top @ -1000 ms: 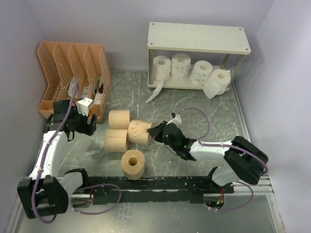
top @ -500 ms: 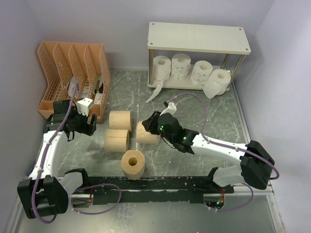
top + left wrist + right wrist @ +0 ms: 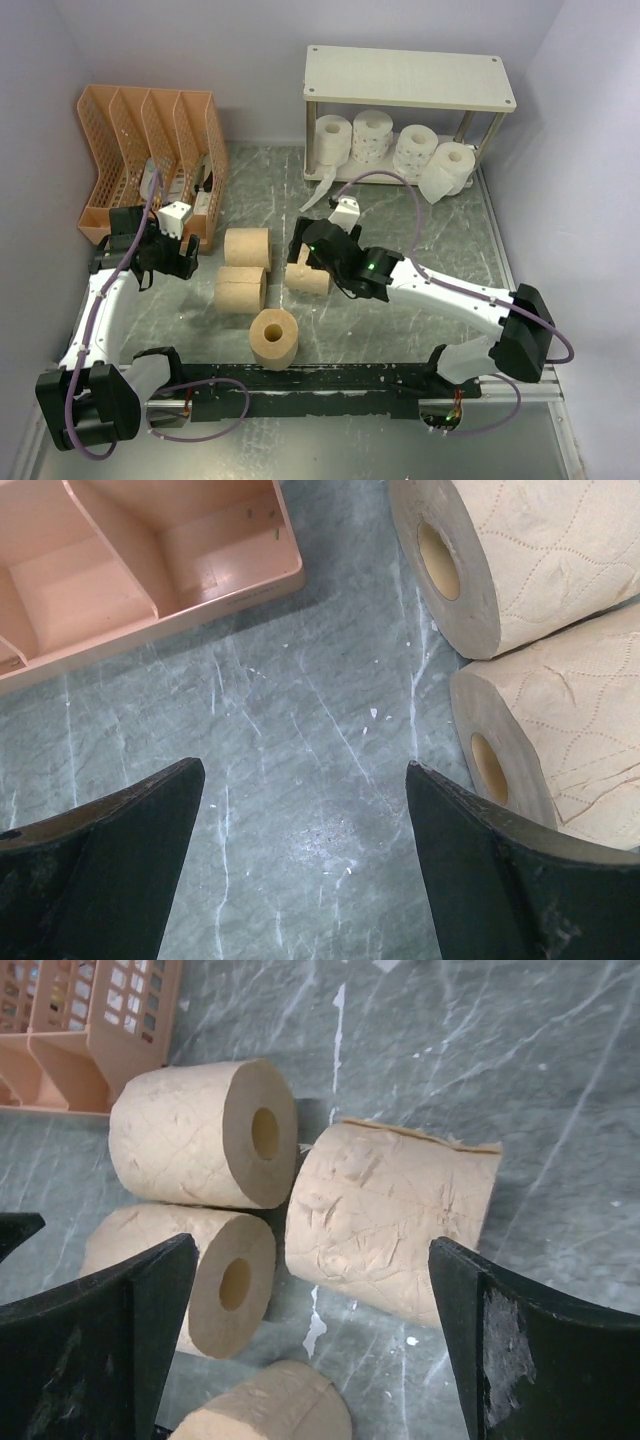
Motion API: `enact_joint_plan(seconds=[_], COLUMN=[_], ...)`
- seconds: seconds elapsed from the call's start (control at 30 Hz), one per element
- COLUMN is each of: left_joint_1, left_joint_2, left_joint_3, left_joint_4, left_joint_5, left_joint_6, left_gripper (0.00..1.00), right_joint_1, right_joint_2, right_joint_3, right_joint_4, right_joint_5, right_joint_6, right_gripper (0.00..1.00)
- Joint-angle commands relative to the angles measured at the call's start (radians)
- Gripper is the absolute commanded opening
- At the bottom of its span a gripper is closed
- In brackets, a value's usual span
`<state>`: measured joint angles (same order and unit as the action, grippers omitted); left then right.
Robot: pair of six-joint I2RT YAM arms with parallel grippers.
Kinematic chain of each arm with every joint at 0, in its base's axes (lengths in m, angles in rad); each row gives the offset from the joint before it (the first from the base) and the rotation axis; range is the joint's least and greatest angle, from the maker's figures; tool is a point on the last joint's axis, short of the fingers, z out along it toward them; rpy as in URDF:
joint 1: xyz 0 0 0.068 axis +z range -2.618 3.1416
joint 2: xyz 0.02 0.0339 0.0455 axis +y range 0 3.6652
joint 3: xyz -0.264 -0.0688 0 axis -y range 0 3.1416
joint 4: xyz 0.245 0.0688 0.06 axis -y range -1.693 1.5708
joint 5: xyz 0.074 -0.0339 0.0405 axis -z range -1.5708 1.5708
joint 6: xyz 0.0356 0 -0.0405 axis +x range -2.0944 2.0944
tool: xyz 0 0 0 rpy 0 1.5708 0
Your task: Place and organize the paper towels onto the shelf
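I will next pick up the tan roll by its rounded side [image 3: 307,281] with my right gripper, so its flat end stays free to stand on the shelf [image 3: 408,78].
The shelf [image 3: 408,78] stands at the back; its lower board holds several white paper towels [image 3: 371,134], and its top board is bare. Tan paper towels lie on the table: two side by side [image 3: 247,246] [image 3: 240,288], one on end [image 3: 273,338], and one [image 3: 308,277] partly under my right gripper [image 3: 305,255]. That gripper [image 3: 312,1260] is open wide above this roll [image 3: 395,1225], not touching it. My left gripper [image 3: 165,262] hangs open over bare table [image 3: 305,770], left of two tan rolls [image 3: 510,560] [image 3: 560,740].
An orange slotted organizer [image 3: 150,160] stands at the back left, close behind the left gripper. A loose white paper tail [image 3: 318,195] trails from the shelf's left end onto the table. The right-hand white roll [image 3: 452,165] is partly unwound. Walls close in both sides.
The right gripper went from shut to wide open and reached further toward the back left, over the tan roll. That roll shifted slightly right. The left arm has not moved.
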<state>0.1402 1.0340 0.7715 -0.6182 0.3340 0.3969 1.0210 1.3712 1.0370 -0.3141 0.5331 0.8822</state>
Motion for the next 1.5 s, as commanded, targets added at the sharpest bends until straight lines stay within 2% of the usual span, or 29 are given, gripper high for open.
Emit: enact_joint_plan(seconds=[0.0,0.23,0.37,0.43,0.6,0.73,0.93,1.1,1.37,1.47], left_joint_1=[0.0,0.0,0.0,0.0,0.0,0.002,0.002,0.002,0.002,0.002], left_joint_2=[-0.004,-0.003,-0.001,-0.001,-0.006,-0.003,-0.008,-0.006,-0.012,-0.011], left_joint_3=[0.023,0.022,0.023,0.023,0.022,0.022,0.022,0.023,0.022,0.022], left_joint_4=[0.005,0.006,0.006,0.006,0.007,0.005,0.003,0.002,0.002,0.002], left_joint_5=[0.007,0.006,0.004,0.004,0.004,0.006,0.01,0.014,0.015,0.014], left_joint_6=[0.015,0.014,0.013,0.013,0.013,0.015,0.016,0.019,0.019,0.019], left_gripper=[0.94,0.94,0.94,0.94,0.94,0.94,0.94,0.94,0.94,0.94], right_joint_1=[0.011,0.011,0.028,0.065,0.145,0.149,0.149,0.138,0.119,0.113], right_joint_2=[0.011,0.005,0.099,0.208,0.581,0.782,0.741,0.736,0.765,0.785], right_joint_3=[0.049,0.02,0.141,0.285,0.766,0.948,0.86,0.818,0.771,0.777], right_joint_4=[-0.228,-0.171,-0.209,-0.32,-0.782,-0.976,-0.85,-0.838,-0.76,-0.758], right_joint_5=[0.121,0.109,0.056,0.098,0.345,0.404,0.353,0.342,0.281,0.274], right_joint_6=[0.03,0.01,-0.068,-0.109,-0.109,-0.086,-0.119,-0.119,-0.154,-0.162], right_gripper=[1.0,1.0,1.0,1.0,1.0,1.0,0.97,0.96,0.73,0.61])
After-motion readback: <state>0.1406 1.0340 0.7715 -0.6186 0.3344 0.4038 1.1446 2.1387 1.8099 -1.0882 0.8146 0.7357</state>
